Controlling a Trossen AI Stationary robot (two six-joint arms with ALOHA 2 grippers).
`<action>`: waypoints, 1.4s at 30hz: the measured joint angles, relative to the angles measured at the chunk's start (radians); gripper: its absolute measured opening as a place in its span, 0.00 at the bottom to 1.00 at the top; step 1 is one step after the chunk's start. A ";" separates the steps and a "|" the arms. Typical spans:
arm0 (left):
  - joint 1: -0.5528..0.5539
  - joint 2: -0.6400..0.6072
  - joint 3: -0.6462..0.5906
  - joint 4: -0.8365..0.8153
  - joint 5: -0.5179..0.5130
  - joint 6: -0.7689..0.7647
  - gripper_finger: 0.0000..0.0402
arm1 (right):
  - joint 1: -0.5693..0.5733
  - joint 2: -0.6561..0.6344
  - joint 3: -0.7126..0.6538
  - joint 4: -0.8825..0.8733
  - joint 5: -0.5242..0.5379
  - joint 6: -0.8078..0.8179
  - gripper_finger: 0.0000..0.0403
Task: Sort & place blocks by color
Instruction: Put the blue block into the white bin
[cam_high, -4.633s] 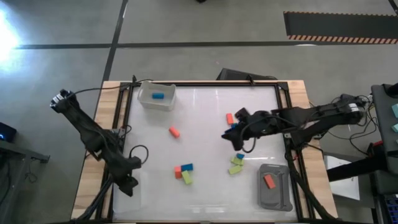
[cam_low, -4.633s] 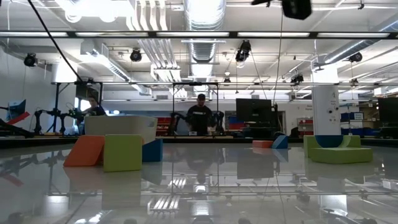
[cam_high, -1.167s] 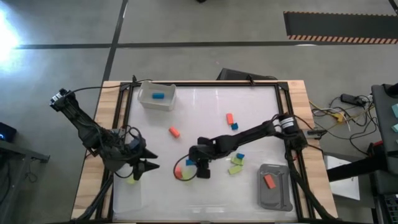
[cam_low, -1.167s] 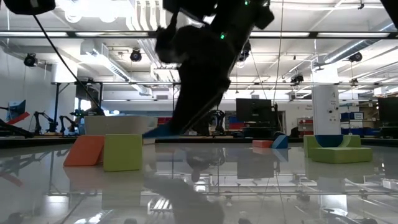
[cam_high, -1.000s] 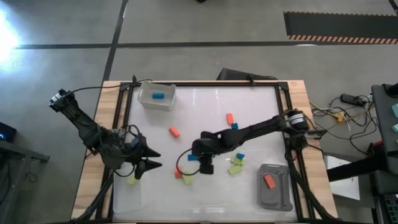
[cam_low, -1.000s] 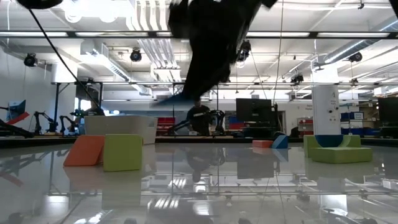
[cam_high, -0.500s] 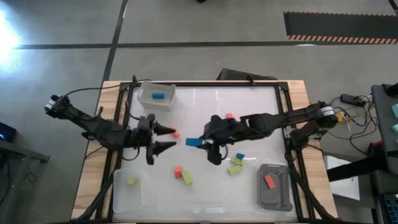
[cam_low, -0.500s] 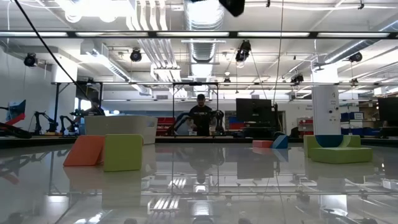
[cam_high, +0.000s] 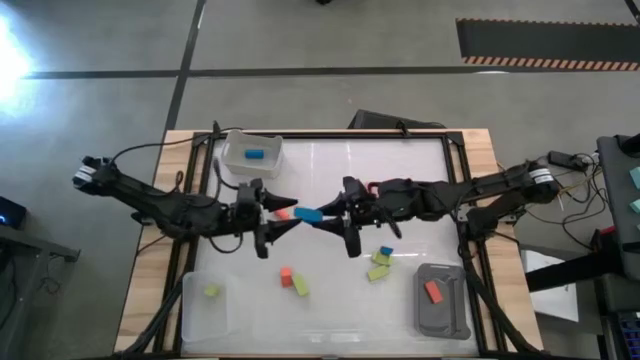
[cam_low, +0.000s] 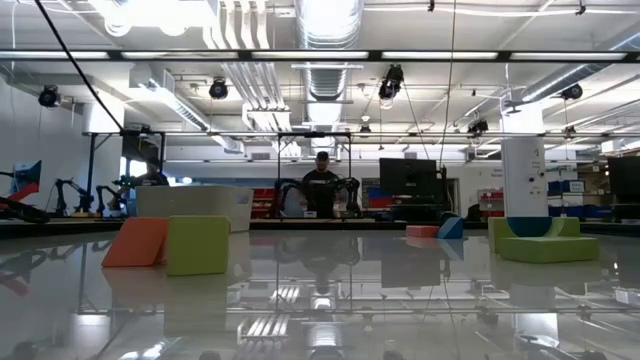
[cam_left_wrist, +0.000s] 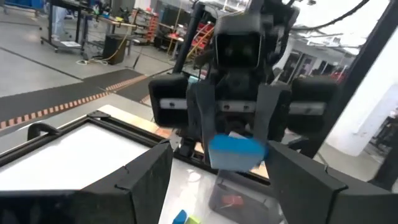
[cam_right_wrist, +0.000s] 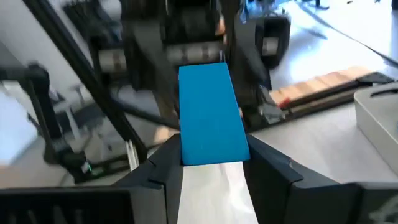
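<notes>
My left gripper should grab the blue block by its loose end (cam_high: 300, 213). Then it can sort the block into the white bin (cam_high: 252, 165) with its blue match.
Above the table's middle my two grippers face each other, both pointing level. My right gripper (cam_high: 326, 216) is shut on a blue block (cam_high: 308, 214), seen large in the right wrist view (cam_right_wrist: 211, 115). My left gripper (cam_high: 288, 217) stands open just left of it, its fingers (cam_left_wrist: 146, 180) to either side of the block's free end (cam_left_wrist: 235, 151); whether they touch it I cannot tell. Other blocks lie on the table: orange (cam_high: 286, 274), green (cam_high: 300, 285), blue (cam_high: 386, 254), green (cam_high: 377, 268). The low view shows neither gripper. My right gripper pinches the blue block's right end (cam_right_wrist: 214, 157) between its two fingers (cam_right_wrist: 163, 169). They come level from the table's right and lie along the block. The block sticks out level toward the left gripper, lifted clear of the table.
A white bin (cam_high: 232, 158) at the far left holds a blue block (cam_high: 253, 154). A clear tray (cam_high: 240, 318) at the near left holds a green one (cam_high: 211, 291). A grey tray (cam_high: 445, 312) at the near right holds an orange one (cam_high: 432, 291). An orange block (cam_high: 282, 211) lies under the left gripper.
My right gripper has risen from the near middle of the table with the blue block, gone toward the far edge and tipped up to level. The block is lifted clear. My left gripper has come from the near-left tray up toward the middle and turned level to face it.
</notes>
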 joint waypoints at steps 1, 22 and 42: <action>0.003 0.010 -0.002 0.008 0.000 0.003 0.59 | -0.003 -0.001 -0.005 0.024 0.000 0.009 0.32; 0.019 0.088 0.002 0.188 0.077 -0.057 0.59 | -0.005 -0.006 -0.007 0.091 -0.033 0.043 0.32; 0.030 0.086 0.011 0.252 0.084 -0.099 0.28 | -0.006 -0.013 -0.010 0.031 -0.029 0.066 0.32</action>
